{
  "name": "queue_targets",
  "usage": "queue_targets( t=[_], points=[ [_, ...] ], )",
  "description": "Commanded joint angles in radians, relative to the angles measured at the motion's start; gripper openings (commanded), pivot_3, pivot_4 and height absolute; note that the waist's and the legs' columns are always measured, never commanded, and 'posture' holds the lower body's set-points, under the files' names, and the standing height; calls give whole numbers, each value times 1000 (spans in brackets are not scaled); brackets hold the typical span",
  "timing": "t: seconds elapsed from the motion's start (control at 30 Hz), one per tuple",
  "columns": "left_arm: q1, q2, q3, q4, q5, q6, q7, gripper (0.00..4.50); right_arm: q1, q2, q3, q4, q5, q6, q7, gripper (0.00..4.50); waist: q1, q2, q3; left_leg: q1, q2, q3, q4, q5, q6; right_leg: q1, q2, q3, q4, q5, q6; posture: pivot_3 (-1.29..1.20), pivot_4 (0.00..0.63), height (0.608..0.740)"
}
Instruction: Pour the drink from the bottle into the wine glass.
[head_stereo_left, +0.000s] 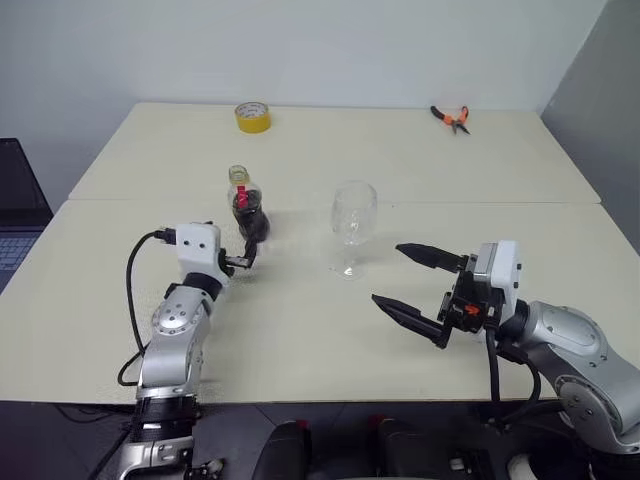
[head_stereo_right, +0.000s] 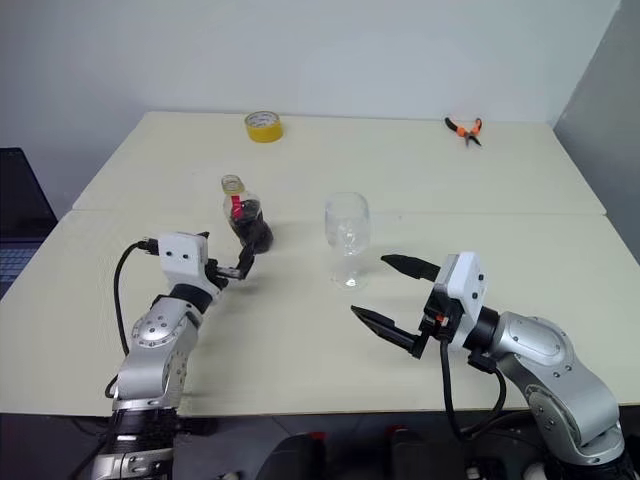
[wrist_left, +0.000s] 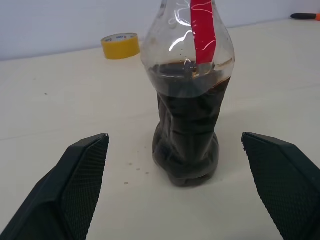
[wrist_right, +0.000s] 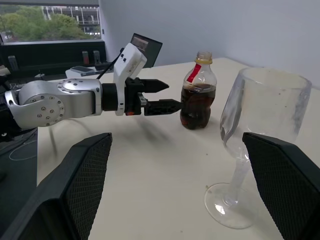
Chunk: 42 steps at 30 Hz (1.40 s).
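Observation:
I need to pour next, so I should grab the bottle with my left gripper by its narrow waist (head_stereo_left: 250, 214), where the sides face each other. The bottle bulges and slopes at its shoulder (head_stereo_left: 244, 192).
The bottle (head_stereo_left: 246, 205) stands upright on the table, small and clear, with a red neck label and a yellow ring at its mouth. The drink (wrist_left: 186, 135) fills its lower half, dark and almost black. My left gripper (head_stereo_left: 244, 259) points level at the bottle's base, open, fingertips (wrist_right: 172, 105) just short of it and not touching. To the right of the bottle stands the clear wine glass (head_stereo_left: 353, 224), upright, with nothing dark in its bowl. My right gripper (head_stereo_left: 390, 275) hovers open, right of and nearer than the glass, and holds nothing.
A yellow tape roll (head_stereo_left: 252, 117) lies at the table's far side and orange-handled pliers (head_stereo_left: 451, 118) at the far right. A laptop (head_stereo_left: 15, 215) sits off the left edge. A seam (head_stereo_left: 480, 203) runs across the table behind the glass.

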Motion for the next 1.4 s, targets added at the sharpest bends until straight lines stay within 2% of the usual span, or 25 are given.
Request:
queue_targets(
  t=[0.03, 0.3, 0.5, 0.6, 0.8, 0.87, 0.9, 1.0, 1.17, 1.4],
  points=[
    [-100, -9, 1, 116, 1, -45, -4, 4500, -19, -13, -8, -55, 18, 5, -9, 4464, 1, 0, 0, 0, 0, 0, 0, 0, 0, 0, 0, 0, 0, 0, 0, 0, 150, 740],
    [-281, -23, -23, 365, 16, -144, -51, 4500, -29, -12, -4, -55, 7, 3, -21, 4464, 4, 0, 0, -1, 0, -4, 0, 0, 0, 2, 0, -5, -3, 0, 0, 0, 150, 740],
    [-351, -15, -27, 482, 14, -198, -86, 4500, -26, -14, -11, -71, 7, 4, -36, 4464, 5, 0, 0, -1, 0, -11, 0, 0, 0, 5, 0, -12, -5, 0, 0, 0, 150, 740],
    [-375, -17, -25, 514, 8, -215, -98, 3886, -21, -13, -10, -77, 5, 3, -44, 4500, 6, 0, 0, -1, 0, -12, 0, 0, 0, 7, 0, -13, -6, 0, 0, 0, 150, 740],
    [-397, -24, -13, 539, -5, -226, -98, 1937, -16, -12, -9, -84, 0, 0, -57, 4500, 13, 0, 0, -1, -1, -14, 1, 0, 0, 8, -1, -15, -7, 0, 0, 0, 150, 740],
    [-401, -24, -10, 536, -12, -223, -102, 1338, -16, -13, -8, -87, -2, -1, -62, 4500, 13, 0, 0, -1, -1, -14, 1, 0, 0, 8, -1, -15, -8, 0, 0, 0, 150, 740],
    [-402, -24, -9, 535, -13, -223, -103, 1180, -15, -13, -8, -88, -3, -1, -64, 4500, 13, 0, 0, -1, -1, -14, 1, 0, 0, 8, -1, -14, -8, 0, 0, 0, 150, 740],
    [-410, -30, -2, 487, -39, -205, -122, 939, -8, -11, -10, -96, -7, -3, -73, 4500, 14, 0, 0, -1, -1, -14, 1, 0, 0, 8, -1, -15, -7, 0, 0, 0, 150, 740],
    [-446, 3, -92, 409, 45, -292, -176, 843, 13, 5, -21, -99, -9, -5, -107, 4500, 20, -1, 0, -1, -1, -14, 1, 0, -1, 8, -1, -15, -8, 0, 0, 0, 150, 740],
    [-572, 44, -205, 506, 179, -462, -229, 772, -1, 66, -11, -73, -46, -19, -178, 4500, 22, -1, 1, -1, -2, -15, 1, 0, -1, 9, -1, -15, -8, 0, 0, 0, 150, 740]
  ],
)
